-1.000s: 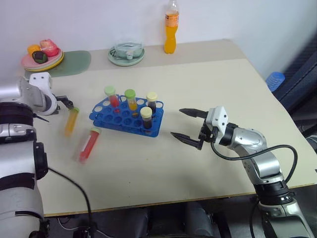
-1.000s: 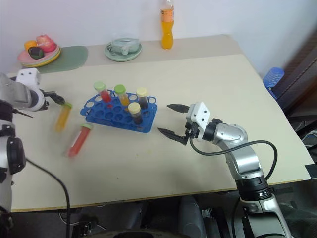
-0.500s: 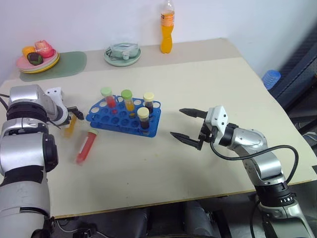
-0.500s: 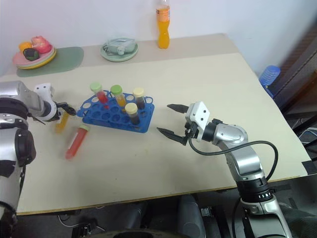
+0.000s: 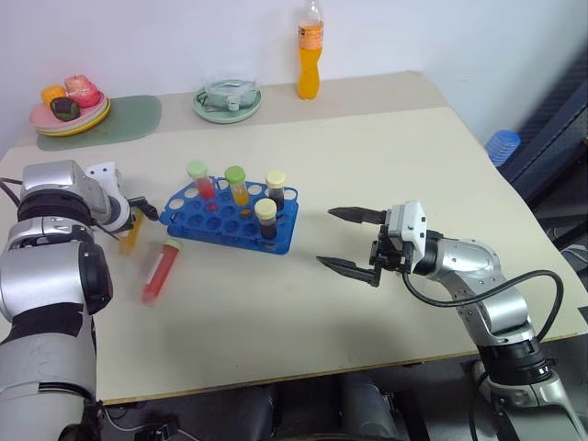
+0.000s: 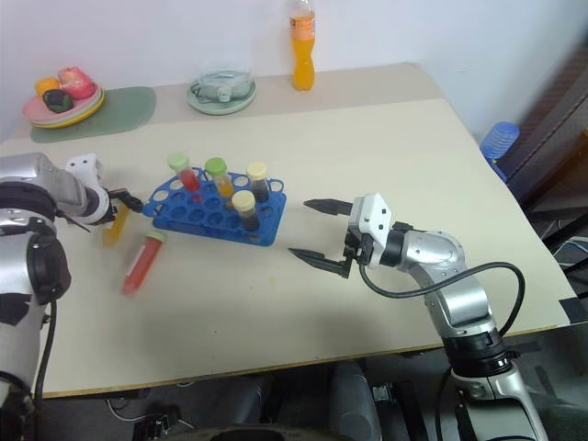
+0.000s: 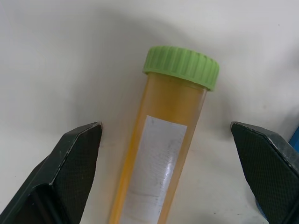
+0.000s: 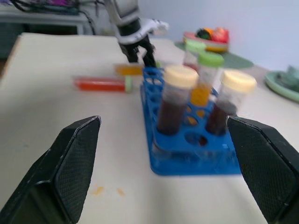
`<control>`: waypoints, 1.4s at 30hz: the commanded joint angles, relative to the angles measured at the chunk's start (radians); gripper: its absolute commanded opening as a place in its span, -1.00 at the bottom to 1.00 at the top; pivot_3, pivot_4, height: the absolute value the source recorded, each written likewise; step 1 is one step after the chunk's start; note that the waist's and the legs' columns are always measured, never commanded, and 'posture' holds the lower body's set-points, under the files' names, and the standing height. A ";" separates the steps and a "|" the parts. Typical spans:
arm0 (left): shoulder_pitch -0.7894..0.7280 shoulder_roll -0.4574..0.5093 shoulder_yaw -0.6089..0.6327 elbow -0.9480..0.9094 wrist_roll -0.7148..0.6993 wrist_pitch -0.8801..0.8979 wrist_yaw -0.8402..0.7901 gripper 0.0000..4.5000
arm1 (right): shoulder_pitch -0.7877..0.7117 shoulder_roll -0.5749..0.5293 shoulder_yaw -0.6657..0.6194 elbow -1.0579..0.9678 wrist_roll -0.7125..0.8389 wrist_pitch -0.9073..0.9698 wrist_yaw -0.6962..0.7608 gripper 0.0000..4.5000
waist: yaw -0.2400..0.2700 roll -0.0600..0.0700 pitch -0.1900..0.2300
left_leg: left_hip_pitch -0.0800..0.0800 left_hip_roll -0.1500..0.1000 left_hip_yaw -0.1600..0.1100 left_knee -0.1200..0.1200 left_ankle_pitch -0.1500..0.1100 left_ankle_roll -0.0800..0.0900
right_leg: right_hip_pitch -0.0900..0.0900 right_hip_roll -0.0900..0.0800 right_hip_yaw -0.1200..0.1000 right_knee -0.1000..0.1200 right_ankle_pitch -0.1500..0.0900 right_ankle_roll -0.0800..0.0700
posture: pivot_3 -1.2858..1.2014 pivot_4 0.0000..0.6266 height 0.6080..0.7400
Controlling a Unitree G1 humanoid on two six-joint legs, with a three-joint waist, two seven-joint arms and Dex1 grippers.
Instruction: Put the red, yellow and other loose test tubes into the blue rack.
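My left gripper's fingers stand beside the yellow tube [image 7: 161, 140], below its green cap, in the left wrist view. Closing would catch the tube, so my left gripper closes next.
The blue rack [image 5: 230, 219] stands at the table's middle left and holds a red tube [image 5: 200, 182], a yellow tube [image 5: 238, 186] and two dark tubes with cream caps [image 5: 268, 219]. To the left of the rack, a loose yellow tube with a green cap [image 7: 161, 154] lies on the table. My left gripper [image 7: 164, 126] is open and straddles it, one finger on each side, near the cap. A loose red tube [image 5: 158, 273] lies just nearer the front. My right gripper [image 5: 325, 237] hovers open and empty to the right of the rack, pointing at it.
An orange drink bottle [image 5: 310, 50], a green plate with a glass bowl [image 5: 227, 99] and a plate of fruit [image 5: 69, 103] on a green mat stand along the back. A blue object [image 5: 503, 145] sits beyond the table's right edge.
The camera shifted. My left gripper came down over the loose yellow tube and now straddles it. The right gripper stayed about where it was, open.
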 commanded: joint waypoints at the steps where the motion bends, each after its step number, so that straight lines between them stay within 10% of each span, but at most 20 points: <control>1: -0.020 0.008 0.016 0.002 0.016 -0.011 0.003 1.00 | -0.022 0.011 -0.020 -0.043 0.047 -0.006 0.005 0.96 | 0.000 0.000 0.000 | 0.000 0.000 0.000 0.000 0.000 0.000 | 0.000 0.000 0.000 0.000 0.000 0.000 | 0.03 -0.52 1.00; 15: -0.018 0.002 0.037 0.001 0.022 -0.012 0.011 1.00 | -0.088 0.042 -0.021 -0.034 0.113 0.015 -0.004 0.96 | -0.001 0.000 0.000 | 0.000 0.000 0.000 0.000 0.000 0.000 | 0.000 0.000 0.000 0.002 0.000 0.000 | 0.03 -0.52 1.00; 24: -0.016 0.004 0.062 -0.001 0.019 0.001 0.017 -0.65 | -0.085 0.042 -0.014 -0.028 0.105 0.008 -0.002 1.00 | 0.002 0.000 0.000 | 0.000 -0.001 0.000 0.001 0.000 0.000 | 0.000 0.000 0.000 0.002 0.000 0.000 | 0.03 -0.52 1.00; 32: 0.003 0.052 0.067 -0.079 0.002 0.105 -0.045 -0.67 | -0.089 0.050 -0.006 -0.012 0.096 -0.003 0.002 1.00 | -0.003 -0.001 0.000 | 0.000 -0.001 0.000 0.001 0.000 0.000 | -0.001 0.000 0.000 0.002 0.000 0.000 | 0.03 -0.52 1.00; 42: 0.657 0.082 0.369 -1.297 -0.274 -0.053 -0.326 -0.67 | -0.097 0.052 -0.012 0.027 0.103 -0.011 0.024 1.00 | -0.026 -0.001 0.000 | -0.001 0.000 -0.001 -0.001 0.000 0.000 | -0.003 -0.001 0.000 0.002 0.000 0.000 | 0.03 -0.52 1.00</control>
